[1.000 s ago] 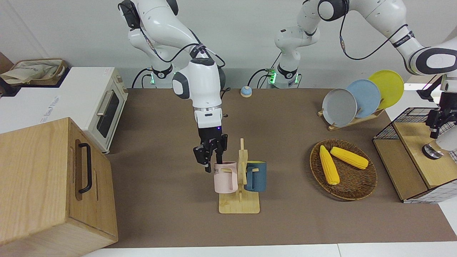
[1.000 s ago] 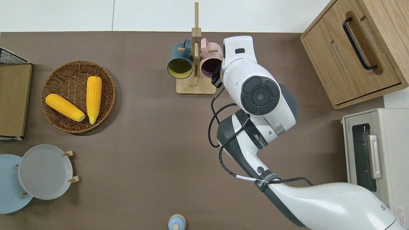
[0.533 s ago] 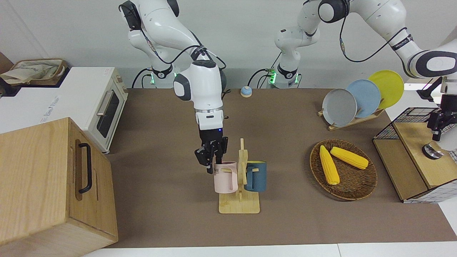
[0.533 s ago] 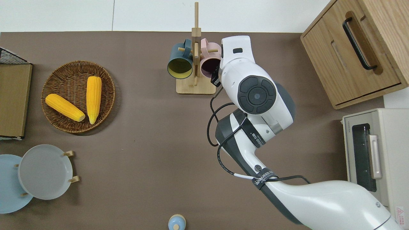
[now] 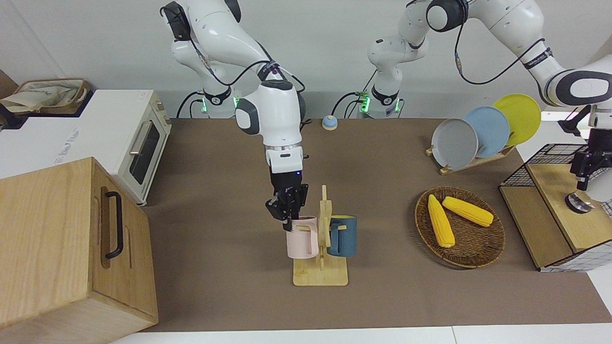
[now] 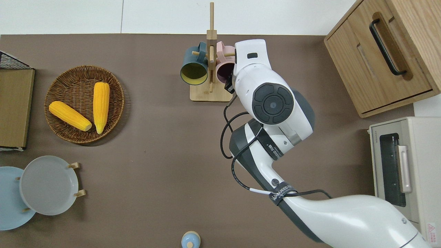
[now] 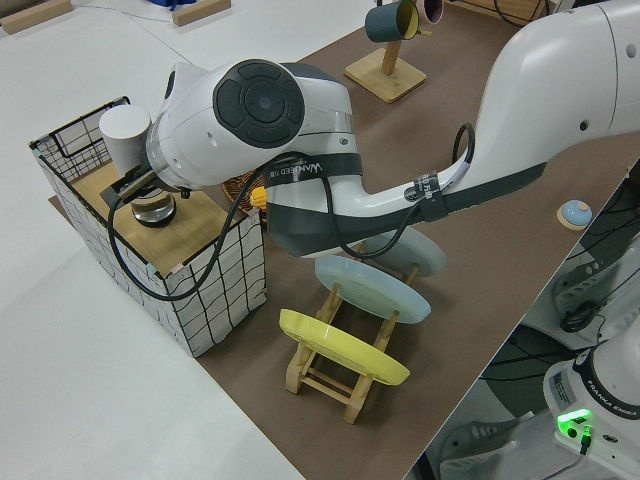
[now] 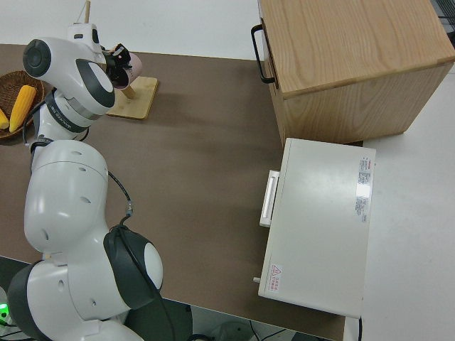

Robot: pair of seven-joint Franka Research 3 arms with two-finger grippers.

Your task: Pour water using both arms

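Note:
My right gripper grips the pink mug by its open rim next, since the mug's handle hangs over the rack's wooden peg [image 5: 304, 228], close to the post.
A pink mug [image 5: 302, 239] and a dark blue mug [image 5: 343, 236] hang on a wooden mug rack [image 5: 320, 276] in the middle of the table. My right gripper [image 5: 288, 217] points down at the pink mug's rim, fingers closing, one on each side of the rim wall. In the overhead view the arm covers most of the gripper and part of the pink mug [image 6: 224, 70]. My left gripper [image 5: 587, 173] is over a small round silver-topped vessel [image 5: 577, 202] on the wooden shelf of a wire basket [image 5: 540, 172]. The vessel also shows in the left side view [image 7: 153, 207].
A wicker basket [image 5: 478, 258] with two corn cobs lies between the rack and the wire basket. A plate rack [image 5: 471, 131] stands nearer the robots. A wooden cabinet [image 5: 62, 239] and a toaster oven [image 5: 138, 143] stand at the right arm's end. A small blue bell [image 5: 329, 123] sits near the arm bases.
My right gripper has closed further at the pink mug's rim. My left arm's elbow has risen a little over the wire basket.

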